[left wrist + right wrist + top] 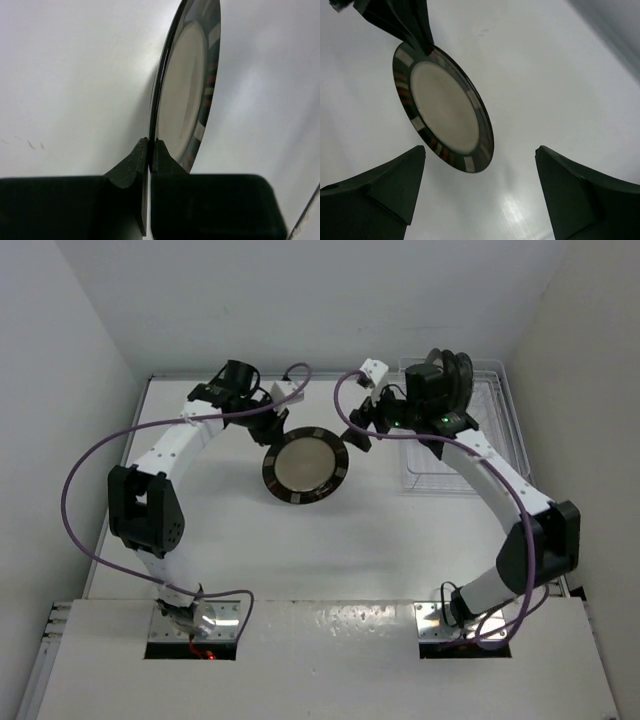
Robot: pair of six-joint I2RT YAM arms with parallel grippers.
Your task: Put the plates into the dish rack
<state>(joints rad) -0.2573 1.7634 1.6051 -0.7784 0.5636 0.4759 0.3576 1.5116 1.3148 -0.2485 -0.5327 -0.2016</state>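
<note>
The plate should next be grabbed with my right gripper by its rim opposite my left gripper. The rest of the plate then stays free to go into the rack [440, 465].
A cream-centred plate with a dark rim and pale stripes [305, 465] hangs tilted above the middle of the table. My left gripper [275, 432] is shut on its upper left rim. In the left wrist view the plate [187, 90] shows edge-on, its rim pinched between the two fingers of that gripper [151, 147]. My right gripper [355, 430] stands open just right of the plate, holding nothing. From the right wrist the plate [442, 107] sits ahead of the open right gripper [481, 148], apart from both fingers. The dish rack [440, 465] stands at the back right, with dark plates [462, 368] upright at its far end.
White walls close in the table on the left, back and right. The right arm's forearm [490, 475] reaches over the rack's near side. Purple cables [100, 455] loop beside both arms.
</note>
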